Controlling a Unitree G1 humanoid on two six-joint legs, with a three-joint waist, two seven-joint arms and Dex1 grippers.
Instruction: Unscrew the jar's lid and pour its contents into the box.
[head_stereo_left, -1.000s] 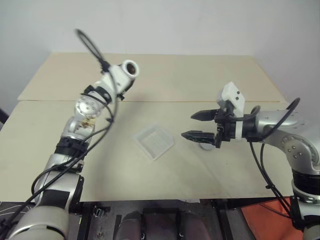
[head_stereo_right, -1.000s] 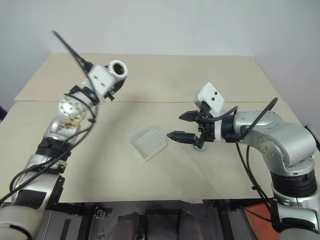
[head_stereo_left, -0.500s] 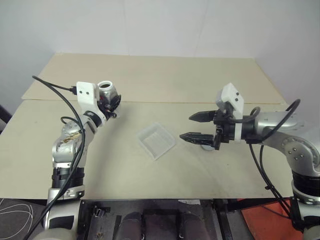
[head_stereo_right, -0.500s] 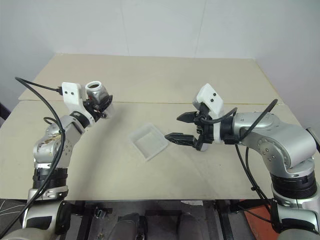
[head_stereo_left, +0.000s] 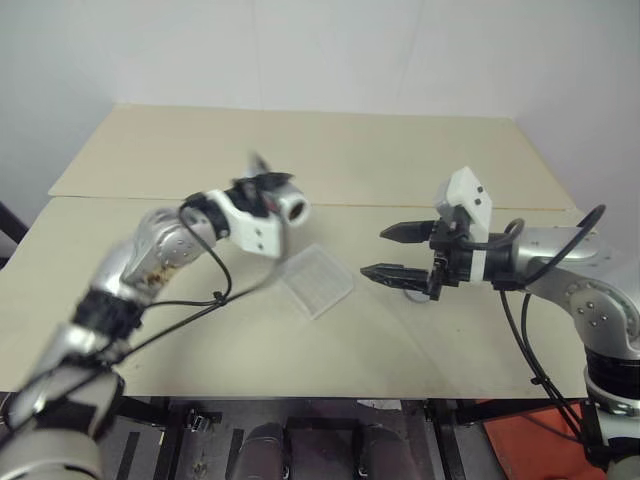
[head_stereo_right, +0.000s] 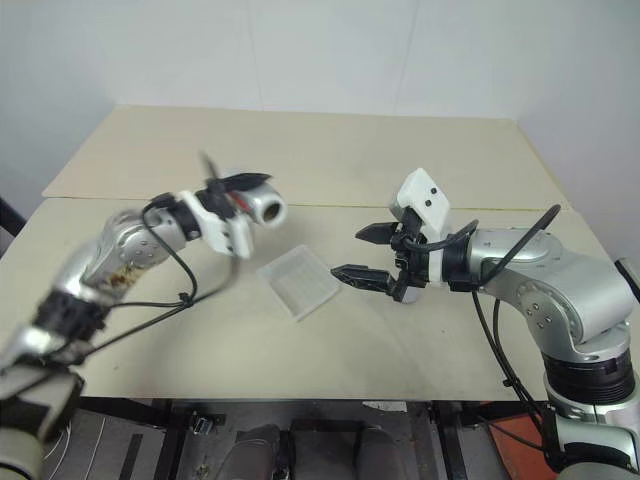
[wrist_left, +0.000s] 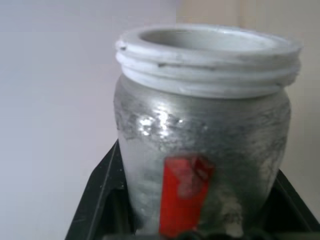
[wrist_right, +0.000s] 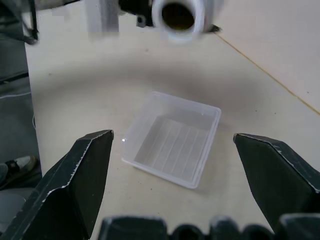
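Observation:
The silvery jar hangs tipped above the pale wooden table and would drop if I opened now, so my left gripper needs to keep holding it and lower it about 11 cm first, then let go.
My left gripper (head_stereo_left: 270, 202) is shut on the jar (head_stereo_left: 289, 208), a silvery cylinder with a red label (wrist_left: 186, 192) and a bare white threaded mouth (wrist_right: 178, 17). It holds the jar tipped on its side above the table, mouth toward the right, just beyond the box's far left corner. The box (head_stereo_left: 315, 281) is a shallow translucent tray with a ribbed bottom, lying flat mid-table. To its right my right gripper (head_stereo_left: 374, 251) hovers open and empty, pointing at the box. The grey lid (head_stereo_left: 412, 293) lies on the table under that gripper. The contents are hidden inside the jar's dark mouth.
The pale wooden table (head_stereo_left: 330, 150) has a seam across it behind the box. Its front edge runs close below both arms. Black cables (head_stereo_left: 215, 300) loop off the left arm over the table.
My left arm has swung down and to the right, carrying the jar from the table's left side to beside the box and tipping it onto its side. The right gripper has stayed put.

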